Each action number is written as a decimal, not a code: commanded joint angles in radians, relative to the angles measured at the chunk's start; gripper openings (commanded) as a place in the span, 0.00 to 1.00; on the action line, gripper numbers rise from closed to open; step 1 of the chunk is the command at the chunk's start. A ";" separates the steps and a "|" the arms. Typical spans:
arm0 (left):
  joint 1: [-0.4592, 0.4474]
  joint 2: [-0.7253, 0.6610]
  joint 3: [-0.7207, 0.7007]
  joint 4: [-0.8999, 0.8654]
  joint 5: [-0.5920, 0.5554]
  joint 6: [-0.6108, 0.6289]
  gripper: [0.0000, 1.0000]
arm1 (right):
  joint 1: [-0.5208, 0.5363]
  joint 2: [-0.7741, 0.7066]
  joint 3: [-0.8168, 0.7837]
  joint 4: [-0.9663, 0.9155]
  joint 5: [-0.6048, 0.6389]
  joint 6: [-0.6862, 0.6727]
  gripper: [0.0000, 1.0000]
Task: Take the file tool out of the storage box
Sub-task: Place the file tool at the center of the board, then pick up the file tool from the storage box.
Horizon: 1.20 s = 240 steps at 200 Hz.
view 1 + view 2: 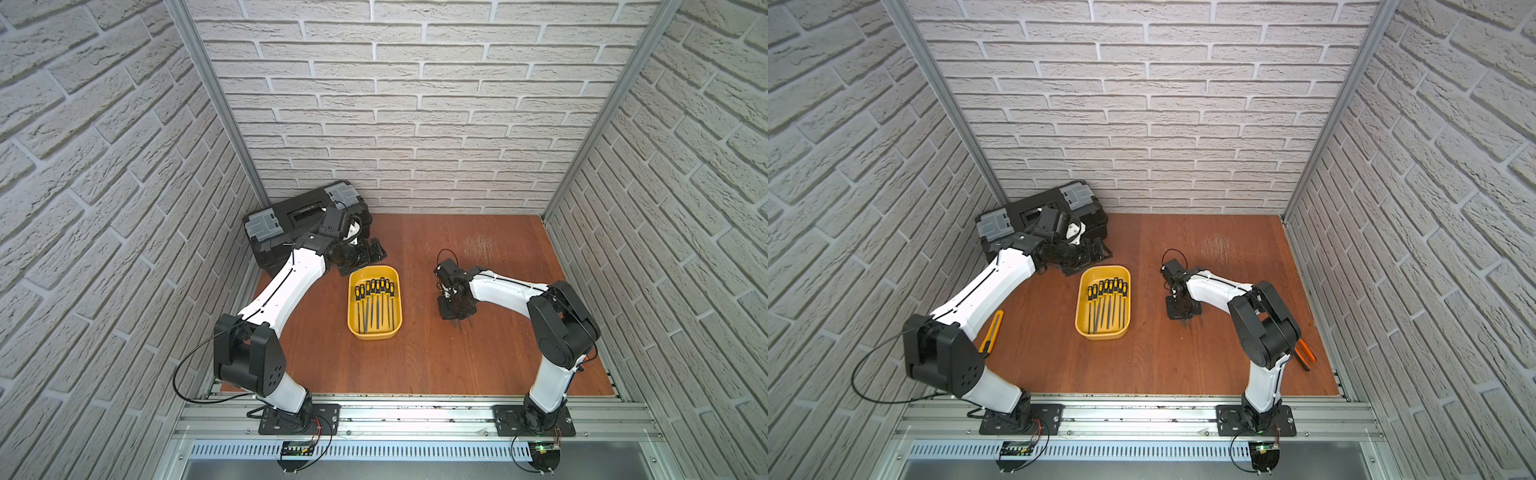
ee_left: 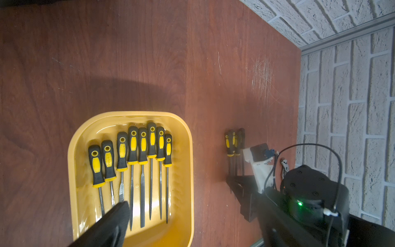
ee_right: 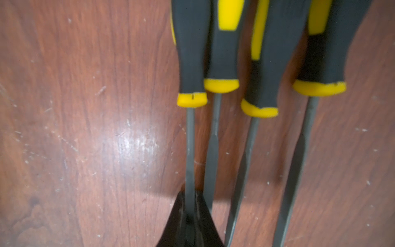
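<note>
The file tool's handle touches its loose neighbour on the tabletop and the file tool would remain there if released, so it is time for my right gripper to open now.
The yellow storage box (image 1: 350, 307) (image 1: 1100, 336) (image 2: 72, 171) sits mid-table with several black-and-yellow file tools (image 1: 374, 299) (image 1: 1106, 299) (image 2: 141, 171) laid side by side in it. To its right, my right gripper (image 1: 457, 320) (image 1: 1185, 318) (image 3: 189, 198) is down at the table, shut on the thin shaft of one file tool (image 3: 189, 139). Three more files (image 3: 258, 85) (image 2: 233, 143) lie on the wood beside that one. My left gripper (image 1: 370, 253) (image 1: 1096, 251) (image 2: 196, 231) hangs wide open behind the box's far end, holding nothing.
A black toolbox with grey latches (image 1: 291, 216) (image 1: 1034, 208) stands in the back left corner behind my left arm. A yellow utility knife (image 1: 992, 330) lies at front left. Orange-handled pliers (image 1: 1304, 353) lie at the right edge, behind my right arm. Brick walls enclose three sides.
</note>
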 commanded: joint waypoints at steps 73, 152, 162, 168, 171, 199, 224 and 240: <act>0.006 -0.030 -0.026 0.011 0.001 0.013 0.98 | 0.006 0.016 0.024 -0.023 0.017 0.014 0.19; -0.017 0.019 -0.009 -0.084 -0.082 0.074 0.97 | 0.012 -0.145 0.047 -0.061 0.019 -0.040 0.33; -0.026 0.033 0.000 -0.101 -0.108 0.090 0.97 | 0.012 -0.186 0.053 -0.067 0.015 -0.055 0.38; -0.031 0.042 0.003 -0.107 -0.122 0.097 0.97 | 0.012 -0.207 0.056 -0.071 0.015 -0.064 0.40; -0.033 0.048 0.005 -0.110 -0.125 0.100 0.97 | 0.012 -0.218 0.059 -0.074 0.015 -0.070 0.41; -0.057 0.102 0.032 -0.136 -0.156 0.127 0.96 | 0.012 -0.306 0.071 -0.094 -0.024 -0.110 0.54; -0.088 0.165 0.084 -0.183 -0.198 0.147 0.94 | 0.012 -0.372 0.076 -0.104 -0.071 -0.130 0.67; -0.104 0.200 0.113 -0.204 -0.233 0.149 0.89 | 0.012 -0.410 0.075 -0.101 -0.109 -0.135 0.76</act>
